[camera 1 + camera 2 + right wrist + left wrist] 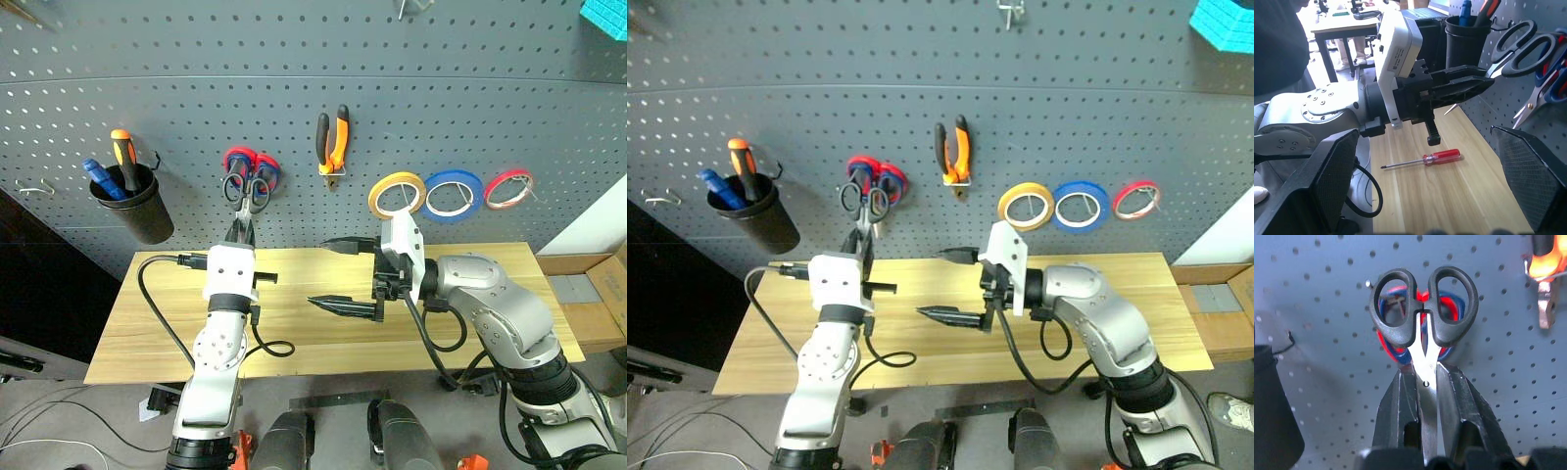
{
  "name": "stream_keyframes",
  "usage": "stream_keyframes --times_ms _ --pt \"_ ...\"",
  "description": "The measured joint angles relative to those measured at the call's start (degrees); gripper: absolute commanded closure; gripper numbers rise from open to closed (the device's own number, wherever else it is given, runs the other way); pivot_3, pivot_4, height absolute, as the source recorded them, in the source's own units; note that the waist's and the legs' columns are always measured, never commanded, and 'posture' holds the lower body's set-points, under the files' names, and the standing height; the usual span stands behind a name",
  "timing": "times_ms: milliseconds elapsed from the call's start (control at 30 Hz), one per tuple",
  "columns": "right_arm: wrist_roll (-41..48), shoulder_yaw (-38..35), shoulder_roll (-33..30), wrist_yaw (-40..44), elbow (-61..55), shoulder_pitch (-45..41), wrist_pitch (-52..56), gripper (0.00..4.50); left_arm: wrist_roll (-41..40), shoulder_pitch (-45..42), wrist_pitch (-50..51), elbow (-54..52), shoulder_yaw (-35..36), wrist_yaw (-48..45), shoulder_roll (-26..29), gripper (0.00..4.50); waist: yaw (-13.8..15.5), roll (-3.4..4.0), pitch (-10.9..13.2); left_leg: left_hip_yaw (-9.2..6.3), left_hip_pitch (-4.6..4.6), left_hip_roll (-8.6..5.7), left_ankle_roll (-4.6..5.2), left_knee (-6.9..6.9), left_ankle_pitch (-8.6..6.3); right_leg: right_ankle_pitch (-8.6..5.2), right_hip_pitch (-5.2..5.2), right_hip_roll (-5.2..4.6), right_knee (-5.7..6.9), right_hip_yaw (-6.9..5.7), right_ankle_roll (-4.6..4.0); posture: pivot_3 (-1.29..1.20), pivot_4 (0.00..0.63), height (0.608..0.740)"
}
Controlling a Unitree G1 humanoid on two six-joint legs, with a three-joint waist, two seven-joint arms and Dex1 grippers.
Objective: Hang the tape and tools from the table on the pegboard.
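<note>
The hook's tip (1368, 284) is outside the black handle loop (1376, 296). I should keep my left gripper closed on the black-handled scissors and move it about 6 cm toward the pegboard and about 2 cm down, so that the hook's tip is inside that loop before I let go.
My left gripper (240, 233) is shut on the blades of the small black-handled scissors (243, 191). It holds them handles-up a few centimetres off the pegboard (490, 88), right in front of the red-and-blue scissors (1447, 301). The right gripper (318, 272) hangs open above the table (505, 255), pointing toward the left arm, with nothing between its fingers. The red-handled screwdriver (1422, 159) lies flat on the wood below the left gripper (1469, 85). Higher on the board hang the orange-and-black pliers (333, 142), with the yellow tape ring (396, 194) further right.
A black cup (132, 206) with an orange-handled screwdriver hangs at the board's left. A blue tape ring (453, 194) and a red one (509, 188) hang beside the yellow tape. An empty hook (34, 189) sits far left. A cardboard box (588, 294) stands right of the table.
</note>
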Motion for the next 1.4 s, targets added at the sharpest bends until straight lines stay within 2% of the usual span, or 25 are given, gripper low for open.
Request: stream_keyframes --times_ms 267,500,967,1167,1400 --pt "0.0 0.0 0.0 0.1 0.4 -0.6 -0.1 0.0 2.9 1.9 -1.6 -1.1 -1.7 -0.2 -0.2 4.3 0.0 0.05 -0.2 0.02 0.02 0.01 0.0 0.03 0.0 0.03 0.0 0.02 0.03 0.02 -0.02 -0.1 0.151 0.74" --pt "0.0 0.1 -0.1 0.6 0.7 -1.2 -1.1 0.0 4.4 1.5 -1.5 -2.0 2.0 3.3 -1.0 4.3 0.0 0.07 -0.3 0.03 0.04 0.01 0.0 0.04 0.0 0.05 0.0 0.03 0.05 0.04 -0.02 -0.09 0.149 0.74" --pt "-1.0 1.0 0.2 1.3 1.7 -1.9 -1.7 0.0 2.9 0.0 0.1 -1.5 0.8 0.5 -2.1 4.3 -0.1 0.06 -0.5 0.06 0.06 0.0 0.0 0.1 0.01 0.09 0.01 0.05 0.1 0.06 -0.03 -0.09 0.15 0.74" --pt "-1.0 -0.3 3.8 -1.6 2.1 -4.5 -2.4 0.0 2.9 -0.4 0.3 -0.8 1.7 0.5 -2.3 4.3 -0.2 0.06 -0.5 0.06 0.09 0.01 -0.01 0.12 0.01 0.12 0.0 0.07 0.15 0.08 -0.07 -0.09 0.151 0.74" --pt "-0.9 -1.3 4.0 -2.2 2.3 -5.7 -2.5 0.0 2.3 -0.7 2.4 0.8 1.9 0.1 -2.3 4.3 -0.2 0.07 -0.7 0.06 0.09 0.0 -0.01 0.13 0.01 0.14 0.0 0.08 0.17 0.08 -0.07 -0.09 0.15 0.74"
